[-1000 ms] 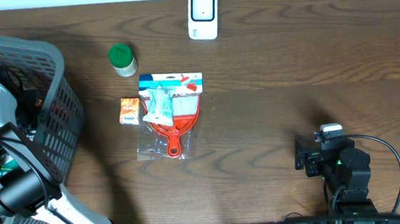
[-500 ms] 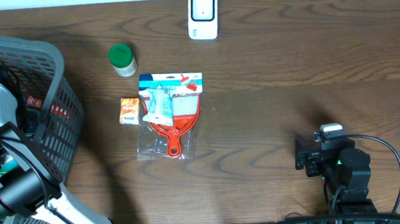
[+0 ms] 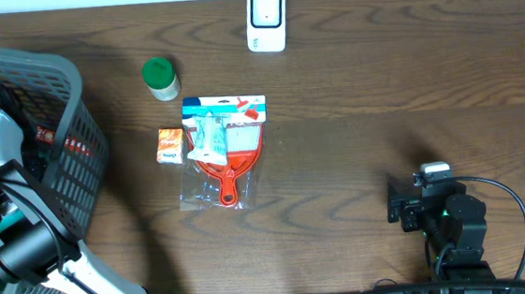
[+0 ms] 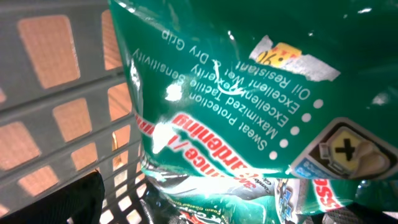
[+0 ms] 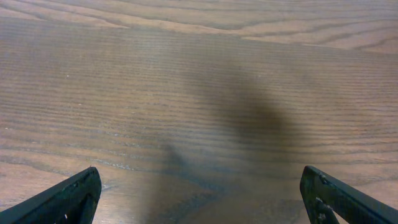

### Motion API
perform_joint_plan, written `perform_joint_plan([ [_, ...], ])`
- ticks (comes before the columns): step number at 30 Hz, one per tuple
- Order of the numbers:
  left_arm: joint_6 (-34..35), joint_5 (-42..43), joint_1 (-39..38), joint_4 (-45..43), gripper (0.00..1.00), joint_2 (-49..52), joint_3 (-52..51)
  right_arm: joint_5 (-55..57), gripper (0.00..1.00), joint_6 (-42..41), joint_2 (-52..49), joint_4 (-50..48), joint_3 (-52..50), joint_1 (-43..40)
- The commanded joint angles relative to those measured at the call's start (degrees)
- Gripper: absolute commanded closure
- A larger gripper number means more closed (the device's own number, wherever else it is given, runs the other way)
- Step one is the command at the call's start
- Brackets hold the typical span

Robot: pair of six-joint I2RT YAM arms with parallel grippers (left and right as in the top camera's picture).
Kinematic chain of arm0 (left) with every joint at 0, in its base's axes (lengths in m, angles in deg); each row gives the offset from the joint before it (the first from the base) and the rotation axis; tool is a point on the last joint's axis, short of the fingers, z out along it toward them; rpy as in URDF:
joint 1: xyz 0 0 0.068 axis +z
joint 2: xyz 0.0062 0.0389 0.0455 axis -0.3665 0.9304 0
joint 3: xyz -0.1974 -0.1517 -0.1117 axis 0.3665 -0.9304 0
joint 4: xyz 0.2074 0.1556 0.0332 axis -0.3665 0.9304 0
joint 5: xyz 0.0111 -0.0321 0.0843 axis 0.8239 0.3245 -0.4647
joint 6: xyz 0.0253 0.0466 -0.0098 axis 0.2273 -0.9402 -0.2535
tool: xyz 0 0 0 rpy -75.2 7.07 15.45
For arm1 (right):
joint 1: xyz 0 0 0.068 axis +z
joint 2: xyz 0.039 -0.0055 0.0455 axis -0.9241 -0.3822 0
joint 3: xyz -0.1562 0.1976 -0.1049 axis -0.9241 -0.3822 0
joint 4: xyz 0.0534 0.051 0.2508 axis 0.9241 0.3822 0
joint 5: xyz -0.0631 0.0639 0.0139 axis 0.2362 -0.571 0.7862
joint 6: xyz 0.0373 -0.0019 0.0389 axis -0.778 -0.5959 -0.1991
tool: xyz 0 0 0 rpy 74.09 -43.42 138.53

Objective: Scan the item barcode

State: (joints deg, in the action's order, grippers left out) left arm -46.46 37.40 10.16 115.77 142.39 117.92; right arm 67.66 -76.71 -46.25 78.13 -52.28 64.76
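I should next pinch the green glove packet's edge by the red lettering with my left gripper, keeping its barcode scannable.
A green glove packet (image 4: 249, 93) with white print fills the left wrist view, lying in the grey basket (image 3: 62, 106) at the table's left. My left gripper (image 4: 205, 214) is down inside the basket right over that packet. Its jaws stand wide, with one dark finger (image 4: 74, 199) beside the basket wall, and no grip shows. A white scanner (image 3: 266, 19) stands at the back edge. My right gripper (image 3: 395, 202) rests open over bare wood at the front right, with nothing between its fingers (image 5: 68, 199).
A green-lidded jar (image 3: 159, 78), a small orange box (image 3: 170, 146) and a red brush in a clear pack (image 3: 224, 148) lie mid-table. More packets (image 4: 298, 199) lie under the green one in the basket. A black cable (image 3: 516, 211) loops by the right arm.
The contents of the basket shift slightly around my left arm, and a red label shows more. The right arm has not moved.
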Motion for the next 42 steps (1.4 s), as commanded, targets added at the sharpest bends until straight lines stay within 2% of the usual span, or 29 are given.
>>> perform_joint_plan([
  [1, 2.03, -3.8, 0.35, -0.17, 0.01, 0.76, -0.66, 0.52, 0.01, -0.63, 0.07, -0.02, -0.07, -0.15],
  [6, 2.51, 0.37, 0.28, 0.44, 0.18, 0.76, -0.66, 0.55, 0.01, -0.63, 0.07, -0.02, -0.07, -0.15],
  [13, 3.34, 6.93, 0.26, 1.81, 0.34, 0.76, -0.66, 0.52, 0.01, -0.63, 0.07, -0.09, -0.09, -0.15],
  [18, 5.38, 10.73, 0.26, 2.62, 0.56, 0.76, -0.66, 0.55, 0.01, -0.63, 0.07, -0.17, -0.09, -0.15],
  [22, 5.51, 14.36, 0.26, 2.78, 0.58, 0.76, -0.66, 0.52, 0.01, -0.63, 0.07, -0.2, -0.07, -0.15],
  [30, 6.45, 17.55, 0.26, 2.8, 0.92, 0.76, -0.66, 0.52, 0.01, -0.63, 0.07, -0.2, -0.07, -0.15],
  [35, 7.02, 17.55, 0.26, 3.08, 0.93, 0.76, -0.66, 0.52, 0.01, -0.63, 0.07, -0.22, -0.07, -0.15],
  [42, 11.13, 17.59, 0.26, 3.15, 0.93, 0.52, -0.63, 0.52, 0.01, -0.63, 0.07, -0.22, -0.09, -0.15],
])
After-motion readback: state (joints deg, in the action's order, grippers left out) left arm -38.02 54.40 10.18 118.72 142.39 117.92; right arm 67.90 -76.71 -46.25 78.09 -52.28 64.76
